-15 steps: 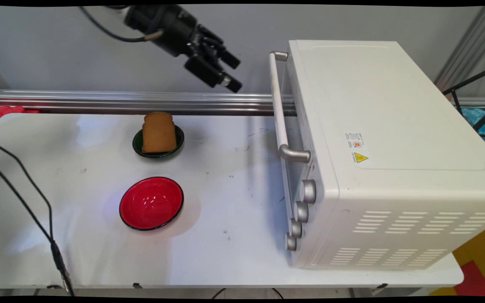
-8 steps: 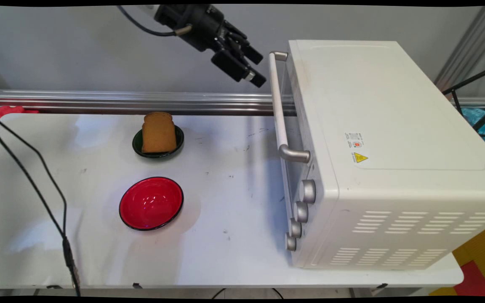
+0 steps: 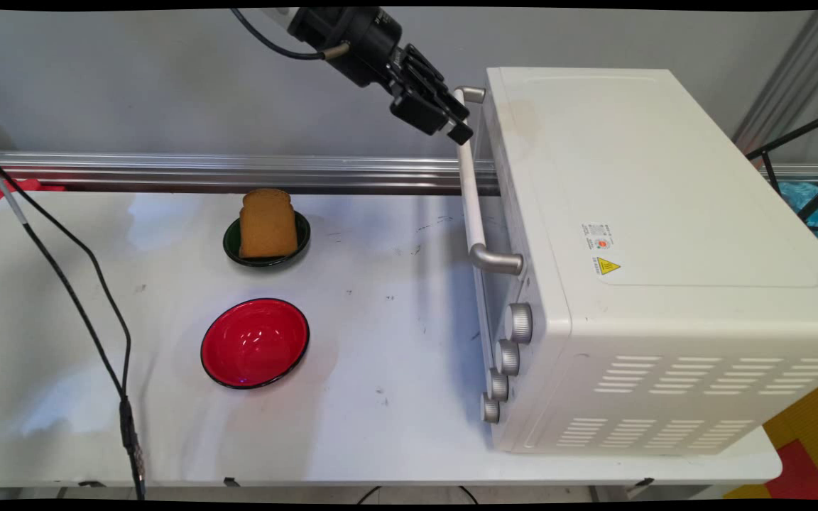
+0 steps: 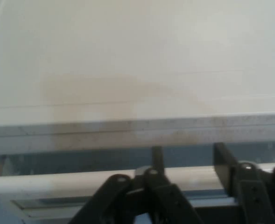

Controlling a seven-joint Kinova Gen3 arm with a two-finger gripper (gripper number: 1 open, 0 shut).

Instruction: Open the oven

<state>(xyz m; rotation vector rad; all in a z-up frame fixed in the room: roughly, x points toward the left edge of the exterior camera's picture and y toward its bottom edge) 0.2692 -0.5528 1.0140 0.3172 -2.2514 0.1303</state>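
Next, my gripper hooks the door handle from behind by its pale bar (image 3: 467, 167) between the silver mounts, to swing the oven door (image 3: 493, 213) open.
My black gripper (image 3: 460, 124) is closing at the far end of the white toaster oven's (image 3: 636, 213) door handle (image 3: 472, 199), with its fingertips (image 3: 461, 133) right at the bar. In the hand view the gripper (image 4: 188, 151) faces the oven's top front edge (image 4: 128, 60), and the pale handle bar (image 4: 58, 181) runs crosswise just beneath the two fingers (image 4: 221, 156). Nothing is held. The oven door is closed.
A slice of brown toast (image 3: 267, 222) stands in a small dark green bowl (image 3: 231, 246) at the back of the white table (image 3: 380, 341). An empty red bowl (image 3: 255, 343) lies nearer the front. Several silver knobs (image 3: 520, 322) line the oven's front. Black cables (image 3: 68, 298) hang at the left.
The gripper has travelled right and slightly down, from above the toast's side of the table to the far end of the oven handle. The cables swung with it; bowls and oven stayed put.
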